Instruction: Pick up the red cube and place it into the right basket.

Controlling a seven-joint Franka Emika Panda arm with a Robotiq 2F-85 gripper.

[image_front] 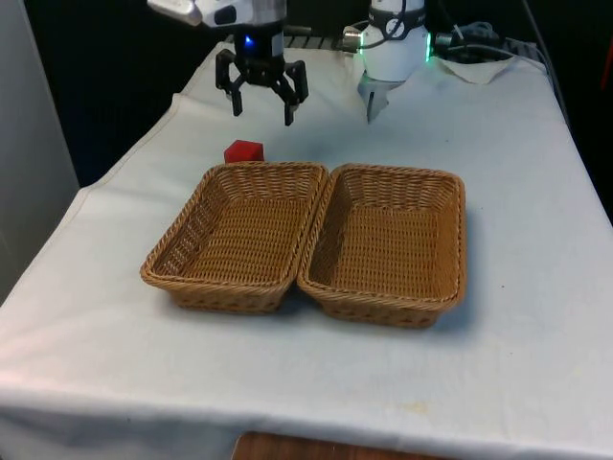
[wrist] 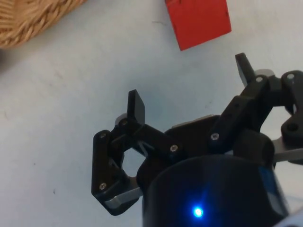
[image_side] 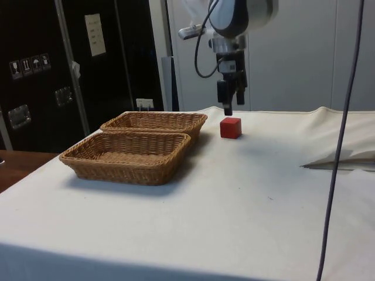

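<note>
The gripper should next grab the red cube (image_front: 243,151) by two opposite sides, so that it can put the cube into the wicker basket (image_front: 235,235).
The red cube (image_front: 243,151) rests on the white cloth just behind the far edge of the basket on the front view's left (image_front: 192,225). It also shows as the red cube (image_side: 230,127) in the side view and the red cube (wrist: 198,21) in the wrist view. My gripper (image_front: 262,107) hangs open above the cloth, a little behind and above the cube, with nothing between its fingers (wrist: 138,106). From the side the gripper (image_side: 227,108) ends just above the cube's height. The basket on the front view's right (image_front: 454,206) is empty.
Two wicker baskets stand side by side in the middle of the table, touching along their long edges; the near basket (image_side: 76,153) and far basket (image_side: 196,119) show in the side view. A crumpled cloth fold (image_front: 479,69) lies at the far right.
</note>
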